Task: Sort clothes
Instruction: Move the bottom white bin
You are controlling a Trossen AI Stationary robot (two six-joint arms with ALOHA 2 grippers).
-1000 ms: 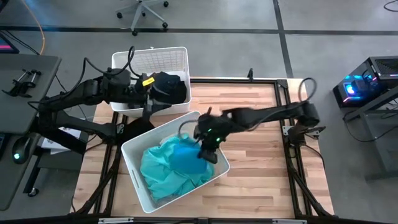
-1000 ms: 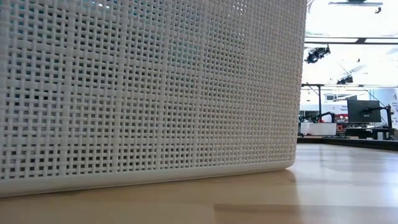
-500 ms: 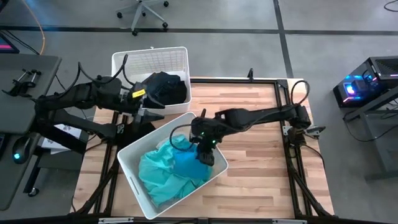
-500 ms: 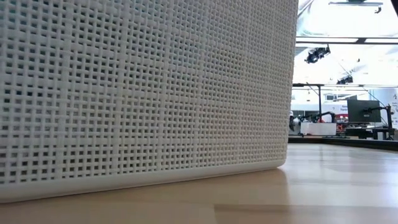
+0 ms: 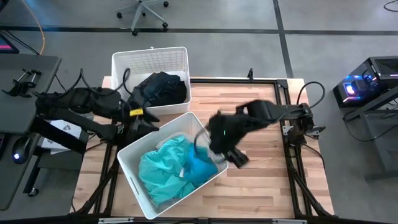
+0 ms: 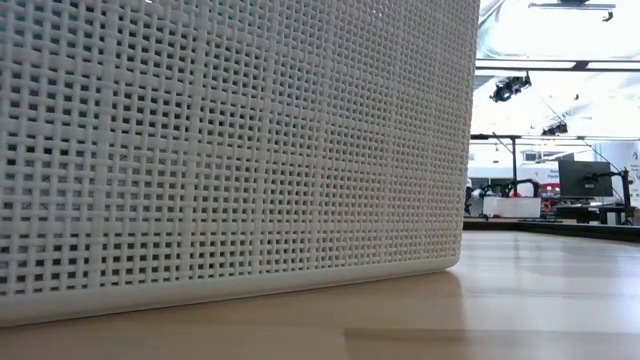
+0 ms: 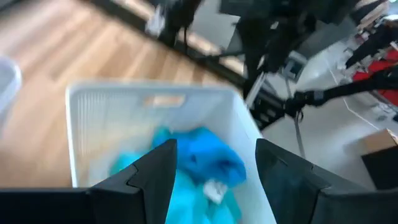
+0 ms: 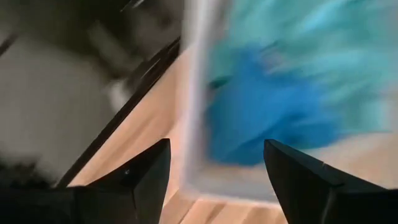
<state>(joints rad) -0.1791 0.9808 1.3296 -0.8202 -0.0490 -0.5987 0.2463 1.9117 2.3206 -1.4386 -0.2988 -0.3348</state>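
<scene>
The bin's rim is beside the blue garment. My right gripper needs to grab that rim next to shift the bin of sorted turquoise and blue clothes [image 5: 174, 167].
The clothes lie in two white bins. Turquoise cloth [image 5: 161, 168] and a bright blue garment [image 5: 200, 167] fill the near bin [image 5: 132, 177]; black clothes [image 5: 160, 88] lie in the far bin [image 5: 149, 59]. My right gripper [image 5: 227, 152] is open over the near bin's right rim, holding nothing; its wrist view shows the blue garment [image 8: 267, 118] beyond the bin wall [image 8: 193, 93]. My left gripper [image 5: 149, 118] is open and holds nothing at the near bin's far-left corner, facing the blue garment [image 7: 205, 155].
The near bin's mesh wall [image 6: 230, 150] fills most of the low view. Bare wooden tabletop [image 5: 261, 168] lies right of the near bin. A black frame [image 5: 289, 149] runs along the table's right edge.
My right gripper has opened and let go of the bright blue garment, which now lies in the near bin, then drawn back toward the table's right edge. My left gripper has pulled away from the far bin toward the near bin's far-left corner. The near bin has slid slightly left.
</scene>
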